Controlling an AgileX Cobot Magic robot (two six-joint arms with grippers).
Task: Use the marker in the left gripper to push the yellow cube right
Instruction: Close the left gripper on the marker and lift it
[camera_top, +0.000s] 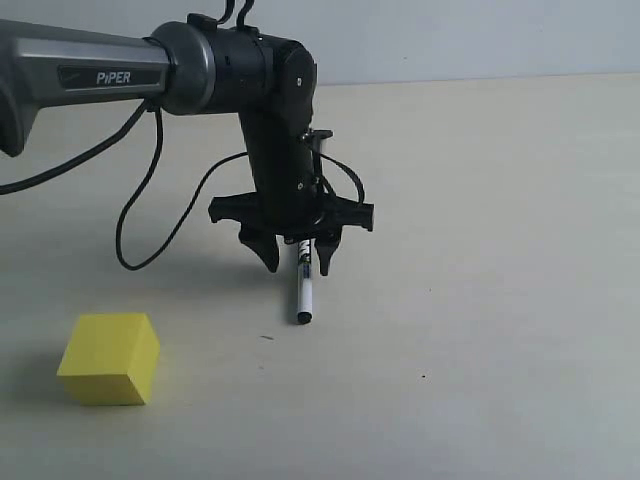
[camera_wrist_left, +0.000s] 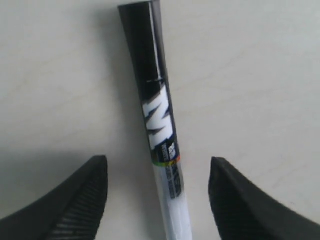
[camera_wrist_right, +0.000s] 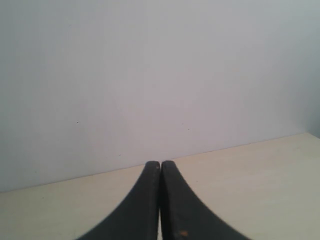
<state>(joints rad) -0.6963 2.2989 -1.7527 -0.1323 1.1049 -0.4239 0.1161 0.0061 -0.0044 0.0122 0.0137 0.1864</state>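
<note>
My left gripper grips the marker by its colored band (camera_wrist_left: 166, 161) next, which leaves the marker's black cap (camera_wrist_left: 144, 42) free to push the yellow cube.
The marker (camera_top: 302, 290) lies flat on the table, its white barrel and black cap clear in the left wrist view (camera_wrist_left: 159, 115). My left gripper (camera_top: 298, 266) hangs over its upper end, open, with a finger on each side and a gap to the barrel on both sides (camera_wrist_left: 158, 159). The fingers (camera_wrist_left: 75, 200) do not touch the marker. The yellow cube (camera_top: 109, 358) sits on the table to the lower left, well apart from the marker and gripper. It does not show in either wrist view. My right gripper (camera_wrist_right: 160, 164) is shut on nothing, facing a pale wall.
A black cable (camera_top: 150, 215) loops from the left arm (camera_top: 120, 75) down over the table behind the gripper. The beige table (camera_top: 480, 300) runs back to a pale wall (camera_top: 450, 35).
</note>
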